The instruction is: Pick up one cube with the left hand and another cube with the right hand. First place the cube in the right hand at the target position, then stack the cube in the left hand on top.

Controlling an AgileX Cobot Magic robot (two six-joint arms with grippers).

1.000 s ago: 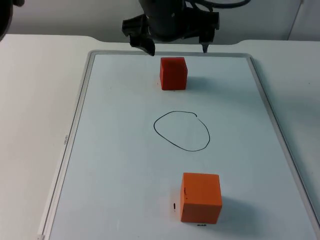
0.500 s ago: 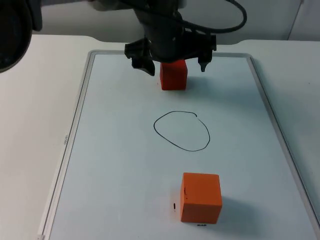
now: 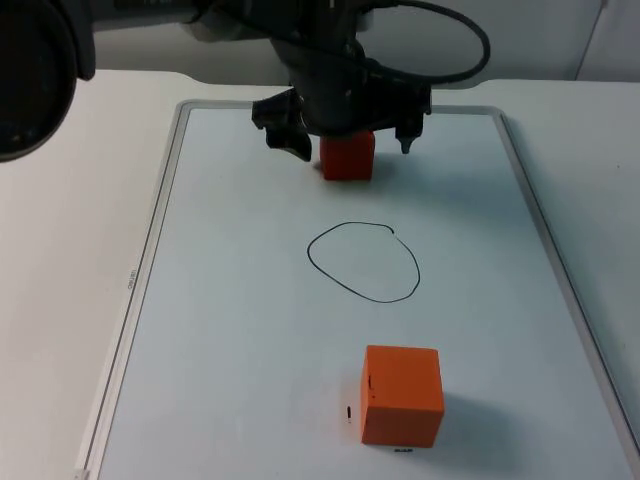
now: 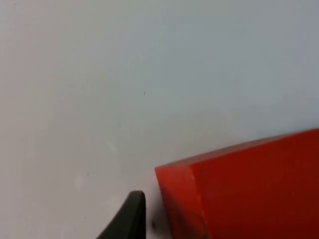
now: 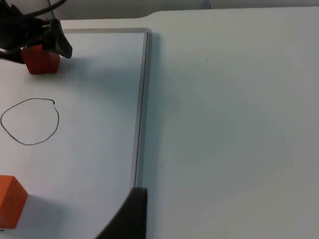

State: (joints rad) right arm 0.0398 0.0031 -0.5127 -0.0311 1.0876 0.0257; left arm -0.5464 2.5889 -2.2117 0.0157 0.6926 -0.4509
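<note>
Next, my left gripper grabs the red cube (image 3: 348, 158) by its opposite sides, to stack it on the orange cube (image 3: 401, 395).
A red cube (image 3: 348, 158) sits at the far end of the whiteboard (image 3: 230, 330); it also appears in the left wrist view (image 4: 249, 189) and the right wrist view (image 5: 41, 59). My left gripper (image 3: 348, 143) is open and straddles it, one finger (image 3: 292, 140) to its left and the other (image 3: 408, 138) to its right, neither touching. An orange cube (image 3: 401, 395) stands alone near the front edge, also seen from the right wrist (image 5: 10, 201). Between the cubes is a black hand-drawn circle (image 3: 362, 260). My right gripper (image 5: 130, 214) waits over the bare table, right of the board.
The whiteboard has a raised metal frame (image 3: 150, 260), whose right rail (image 5: 140, 109) runs past the right arm. White table top (image 5: 234, 109) stretches beyond it. The left arm's body hangs over the board's far edge.
The left gripper has come forward and down from the board's far edge, so its open fingers now flank the red cube. Both cubes stay where they were.
</note>
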